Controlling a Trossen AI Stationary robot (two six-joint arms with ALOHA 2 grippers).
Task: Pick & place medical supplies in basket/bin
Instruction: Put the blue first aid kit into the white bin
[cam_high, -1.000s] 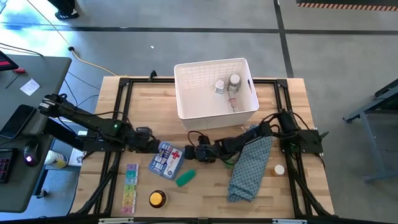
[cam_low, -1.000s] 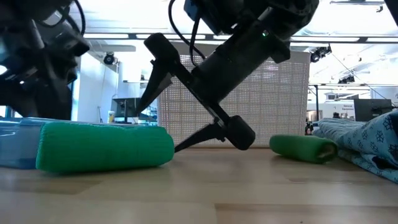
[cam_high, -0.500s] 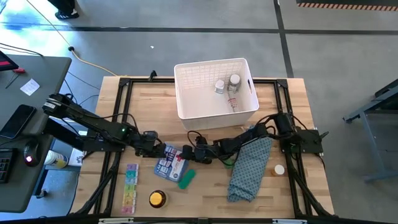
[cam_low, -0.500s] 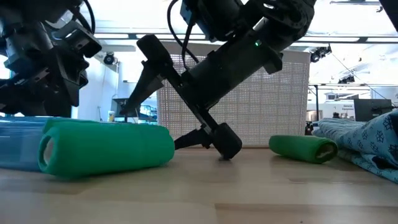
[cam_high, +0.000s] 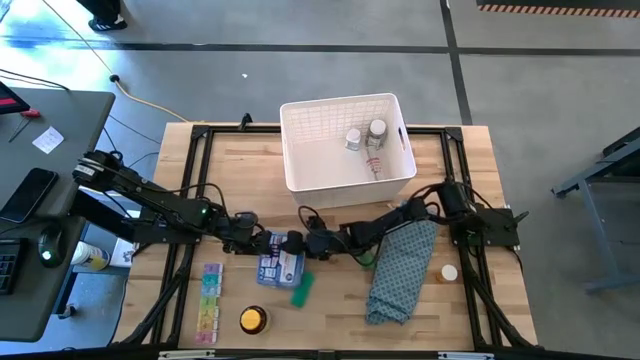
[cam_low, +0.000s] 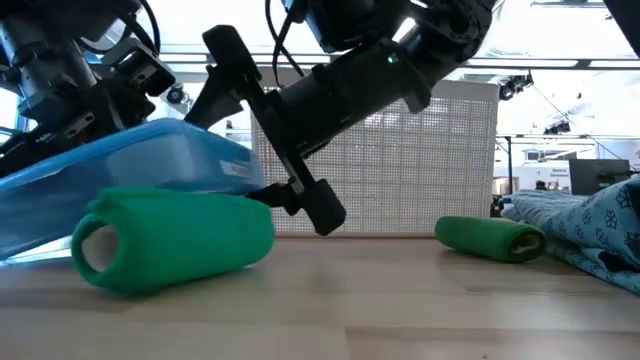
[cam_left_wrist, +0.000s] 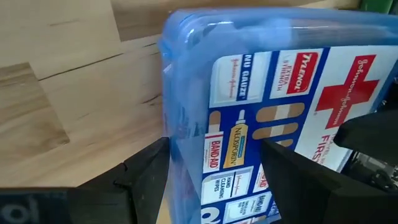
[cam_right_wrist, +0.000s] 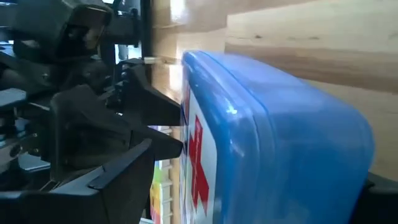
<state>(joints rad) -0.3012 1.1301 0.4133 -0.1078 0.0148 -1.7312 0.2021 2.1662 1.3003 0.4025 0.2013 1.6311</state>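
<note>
The blue pack's end (cam_high: 293, 268) (cam_right_wrist: 280, 149) is between my right gripper's fingers, so my right gripper will close, and closing now would hold the pack.
The blue-white red-cross pack (cam_high: 280, 265) lies mid-table, tilted, with its right end raised (cam_low: 235, 160) behind a green tube (cam_low: 175, 245). My left gripper (cam_high: 257, 240) is open at the pack's left end, one finger (cam_left_wrist: 146, 180) beside its blue wall and the other (cam_left_wrist: 292, 180) over the label face. My right gripper (cam_high: 293, 243) is open at the pack's right end, one finger above and one below. The white basket (cam_high: 300, 175) stands at the far side with two white-capped bottles (cam_high: 366, 134) and a tube inside. My left gripper has a finger on either side of the pack's left end (cam_left_wrist: 180, 155), coming slanting down from the table's left; whether the fingers touch it I cannot tell. My right gripper's lower finger (cam_low: 300, 195) lies under the pack's raised right end (cam_low: 245, 180), coming from the table's right. Its upper finger (cam_low: 235, 70) stands clear above.
A rainbow pill organiser (cam_high: 210, 298) and a round yellow tin (cam_high: 253, 320) lie near the front left. A second green tube (cam_low: 490, 238), the blue patterned cloth (cam_high: 405, 265) and a small white-capped bottle (cam_high: 449, 272) lie to the right.
My left gripper has moved right and down onto the pack's left end. My right gripper has moved left, its lower finger sliding under the pack's right end. The pack has turned on the table and tipped, its right end lifted. The near green tube has swung round.
</note>
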